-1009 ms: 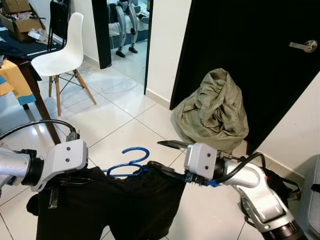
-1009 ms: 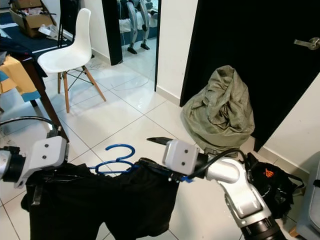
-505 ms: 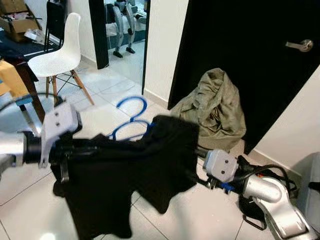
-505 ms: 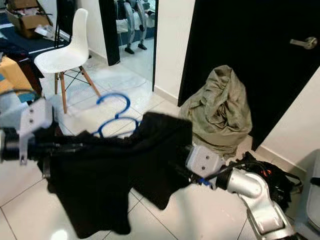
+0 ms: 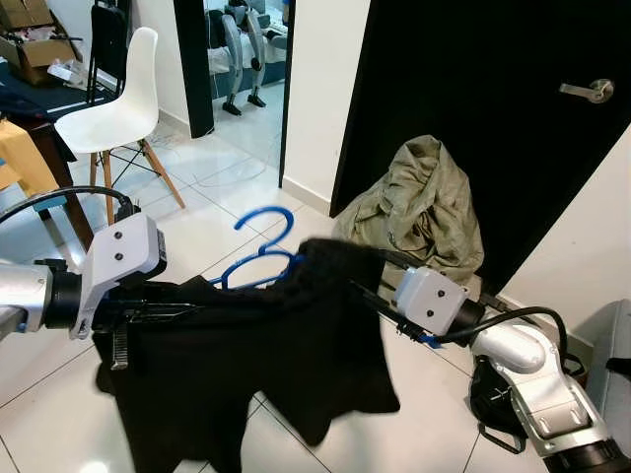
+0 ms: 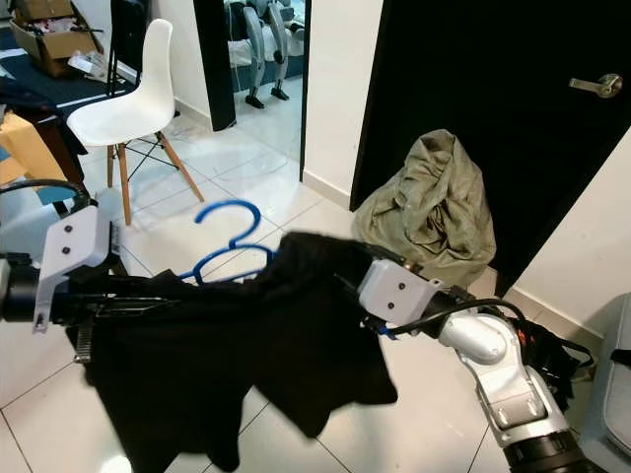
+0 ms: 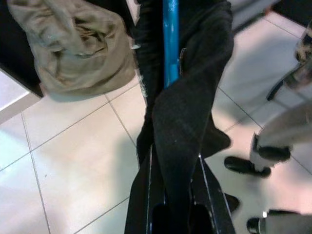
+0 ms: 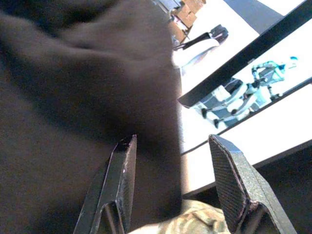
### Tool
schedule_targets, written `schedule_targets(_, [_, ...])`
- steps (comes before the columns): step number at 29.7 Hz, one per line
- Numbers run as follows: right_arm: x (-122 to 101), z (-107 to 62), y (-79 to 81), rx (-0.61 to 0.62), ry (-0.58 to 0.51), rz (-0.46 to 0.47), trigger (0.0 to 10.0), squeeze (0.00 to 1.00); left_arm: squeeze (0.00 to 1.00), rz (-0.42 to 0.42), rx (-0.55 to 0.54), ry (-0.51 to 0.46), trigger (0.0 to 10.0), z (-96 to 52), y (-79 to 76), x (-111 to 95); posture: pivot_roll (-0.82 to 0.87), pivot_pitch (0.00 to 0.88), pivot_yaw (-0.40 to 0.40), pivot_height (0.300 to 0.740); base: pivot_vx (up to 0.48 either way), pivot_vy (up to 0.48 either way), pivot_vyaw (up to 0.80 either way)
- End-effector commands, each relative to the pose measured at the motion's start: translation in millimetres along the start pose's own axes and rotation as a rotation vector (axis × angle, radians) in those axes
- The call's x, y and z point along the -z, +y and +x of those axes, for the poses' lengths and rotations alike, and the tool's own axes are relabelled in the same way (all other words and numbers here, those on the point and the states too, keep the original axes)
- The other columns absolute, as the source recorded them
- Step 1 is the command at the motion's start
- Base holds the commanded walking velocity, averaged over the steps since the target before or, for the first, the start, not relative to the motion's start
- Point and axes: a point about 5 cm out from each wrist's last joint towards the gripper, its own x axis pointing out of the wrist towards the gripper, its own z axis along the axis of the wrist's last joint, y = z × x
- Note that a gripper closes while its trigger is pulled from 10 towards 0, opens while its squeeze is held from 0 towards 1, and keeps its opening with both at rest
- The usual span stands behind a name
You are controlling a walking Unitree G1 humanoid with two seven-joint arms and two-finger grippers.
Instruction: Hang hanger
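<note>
The black cloth hangs slack below the blue hanger. I need to grab the garment next with my right gripper by its free waist corner, where the cloth stays propped up.
A blue hanger carries a black garment that hangs in front of me above the tiled floor. Its hook points up and away. My left gripper is shut on the hanger's left end through the cloth. The left wrist view shows the blue bar running away from that gripper. My right gripper is open at the garment's right shoulder. In the right wrist view its fingers stand apart, with black cloth just beyond them.
An olive cloth bag slumps against a black door with a lever handle. A white chair and a dark table stand at the left. A black bag lies by my right arm.
The hanger and garment rose over the last second, then dropped a little. My right gripper let go, sank, and has come back up to the garment's right side.
</note>
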Motion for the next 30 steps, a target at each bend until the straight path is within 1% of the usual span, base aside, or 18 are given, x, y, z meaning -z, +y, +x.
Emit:
schedule_targets(1, [5.3, -10.6, -7.2, 0.037, 0.034, -0.025, 10.0, 0.00, 0.00, 0.027, -0.014, 0.037, 0.0, -5.2, 3.9, 2.7, -0.01, 0.200, -0.055, 0.740, 0.000, 0.000, 0.00])
schedule_targets(2, [6.9, -16.9, -9.8, 0.053, 0.050, -0.018, 10.0, 0.00, 0.00, 0.016, -0.030, 0.049, 0.0, -8.1, 6.7, 6.5, -0.01, 0.203, -0.053, 0.740, 0.000, 0.000, 0.00])
schedule_targets(4, [6.9, -16.9, -9.8, 0.053, 0.050, -0.018, 10.0, 0.00, 0.00, 0.016, -0.030, 0.049, 0.0, -8.1, 6.7, 6.5, -0.01, 0.203, -0.053, 0.740, 0.000, 0.000, 0.00])
schedule_targets(5, [7.3, -22.4, -9.0, 0.049, 0.056, -0.010, 10.0, 0.00, 0.00, 0.006, -0.042, 0.056, 0.0, -10.9, 8.3, 9.0, -0.02, 0.206, -0.050, 0.740, 0.000, 0.000, 0.00])
schedule_targets(7, [7.3, -22.4, -9.0, 0.049, 0.056, -0.010, 10.0, 0.00, 0.00, 0.006, -0.042, 0.056, 0.0, -10.9, 8.3, 9.0, -0.02, 0.206, -0.050, 0.740, 0.000, 0.000, 0.00])
schedule_targets(9, [3.8, -24.4, -3.6, 0.013, 0.039, 0.021, 10.0, 0.00, 0.00, -0.014, -0.047, 0.044, 0.0, -14.7, 8.9, 8.6, -0.02, 0.212, -0.048, 0.740, 0.000, 0.000, 0.00])
schedule_targets(10, [-0.7, -24.1, 4.0, -0.042, 0.014, 0.047, 10.0, 0.00, 0.00, -0.033, -0.048, 0.026, 0.0, -18.1, 9.2, 7.5, -0.02, 0.213, -0.048, 0.740, 0.000, 0.000, 0.00])
schedule_targets(12, [-15.7, -21.8, 25.5, -0.221, -0.061, 0.100, 10.0, 0.00, 0.00, -0.061, -0.048, 0.002, 0.0, -26.4, 12.3, 8.7, -0.02, 0.216, -0.052, 0.740, 0.000, 0.000, 0.00])
schedule_targets(13, [-15.7, -21.8, 25.5, -0.221, -0.061, 0.100, 10.0, 0.00, 0.00, -0.061, -0.048, 0.002, 0.0, -26.4, 12.3, 8.7, -0.02, 0.216, -0.052, 0.740, 0.000, 0.000, 0.00])
schedule_targets(14, [-20.6, -21.4, 32.9, -0.289, -0.086, 0.115, 10.0, 0.00, 0.00, -0.063, -0.039, 0.000, 0.0, -28.5, 12.7, 10.0, -0.02, 0.216, -0.052, 0.740, 0.000, 0.000, 0.00])
schedule_targets(15, [-20.6, -21.4, 32.9, -0.289, -0.086, 0.115, 10.0, 0.00, 0.00, -0.063, -0.039, 0.000, 0.0, -28.5, 12.7, 10.0, -0.02, 0.216, -0.052, 0.740, 0.000, 0.000, 0.00])
schedule_targets(16, [-26.5, -19.7, 38.9, -0.336, -0.119, 0.124, 10.0, 0.00, 0.00, -0.059, -0.020, 0.003, 0.0, -29.2, 12.0, 11.3, -0.03, 0.216, -0.055, 0.740, 0.000, 0.000, 0.00])
schedule_targets(18, [-34.6, -12.5, 43.1, -0.366, -0.170, 0.137, 10.0, 0.00, 0.00, -0.047, 0.038, 0.001, 0.0, -25.9, 7.9, 11.7, -0.02, 0.215, -0.058, 0.740, 0.000, 0.000, 0.00])
schedule_targets(20, [-34.6, -12.5, 43.1, -0.366, -0.170, 0.137, 10.0, 0.00, 0.00, -0.047, 0.038, 0.001, 0.0, -25.9, 7.9, 11.7, -0.02, 0.215, -0.058, 0.740, 0.000, 0.000, 0.00])
schedule_targets(22, [-38.4, -0.1, 39.9, -0.335, -0.199, 0.138, 10.0, 0.00, 0.00, -0.038, 0.089, -0.016, 0.0, -19.5, 2.9, 8.2, -0.02, 0.214, -0.057, 0.740, 0.000, 0.000, 0.00])
schedule_targets(23, [-38.4, -0.1, 39.9, -0.335, -0.199, 0.138, 10.0, 0.00, 0.00, -0.038, 0.089, -0.016, 0.0, -19.5, 2.9, 8.2, -0.02, 0.214, -0.057, 0.740, 0.000, 0.000, 0.00])
schedule_targets(25, [-37.8, 12.8, 28.7, -0.250, -0.208, 0.137, 10.0, 0.00, 0.00, -0.028, 0.123, -0.037, 0.0, -12.5, -0.7, 3.7, -0.01, 0.214, -0.057, 0.740, 0.000, 0.000, 0.00])
schedule_targets(30, [-38.5, 18.0, 15.5, -0.194, -0.212, 0.134, 10.0, 0.00, 0.00, -0.025, 0.149, -0.057, 0.0, -7.5, -2.0, 0.6, -0.02, 0.214, -0.052, 0.740, 0.000, 0.000, 0.00])
